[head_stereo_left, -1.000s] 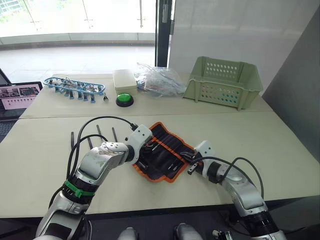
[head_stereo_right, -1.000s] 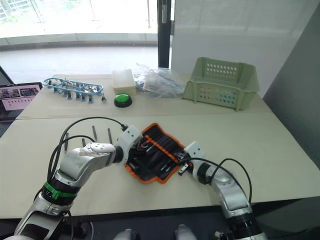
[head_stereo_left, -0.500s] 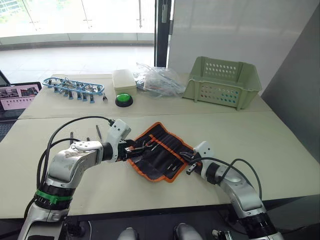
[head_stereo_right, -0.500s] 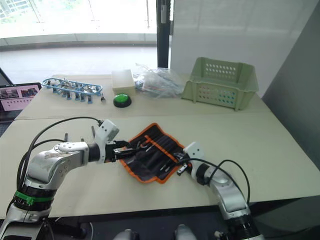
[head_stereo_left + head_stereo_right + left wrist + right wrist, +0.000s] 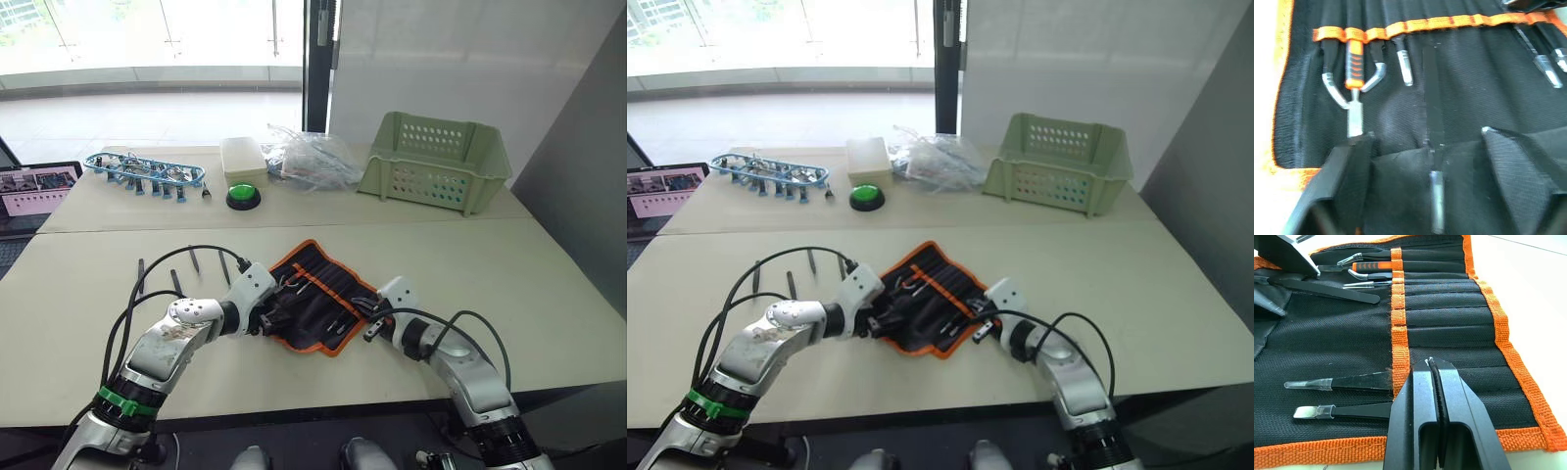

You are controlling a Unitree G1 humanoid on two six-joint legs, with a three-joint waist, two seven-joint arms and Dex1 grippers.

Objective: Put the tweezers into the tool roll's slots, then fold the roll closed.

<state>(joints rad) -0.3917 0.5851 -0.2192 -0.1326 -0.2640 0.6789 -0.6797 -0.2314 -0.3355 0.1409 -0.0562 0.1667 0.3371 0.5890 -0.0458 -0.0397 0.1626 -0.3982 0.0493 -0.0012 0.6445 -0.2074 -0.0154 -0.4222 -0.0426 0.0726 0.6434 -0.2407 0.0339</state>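
Note:
The left gripper grips the tweezers by its silver-end with the cap (image 5: pixel 1437 196) next, to slide its black end (image 5: pixel 1431 68) into a slot.
The tool roll (image 5: pixel 315 292) lies open on the near table, black with orange edging, its slots (image 5: pixel 1449 303) holding several tools. My left gripper (image 5: pixel 273 318) is at the roll's left edge, open, its fingers (image 5: pixel 1349 164) standing wide apart over the black fabric. One black tweezers (image 5: pixel 1432 142) lies loose on the roll's inner face between them, touched by neither. My right gripper (image 5: pixel 1430 363) is shut, its tips resting on the orange band at the roll's right end. Several more tweezers (image 5: pixel 193 258) lie on the table left of the roll.
On the far table stand a pale green basket (image 5: pixel 438 162), a clear plastic bag (image 5: pixel 313 157), a white box (image 5: pixel 243 155), a green button (image 5: pixel 243 195) and a blue oval hanger with clips (image 5: pixel 145 171). A screen (image 5: pixel 34 186) sits at the far left edge.
My left gripper was shut over the roll, pulled back to the left as it opened, and is now back at the roll's left edge. The right gripper has stayed put.

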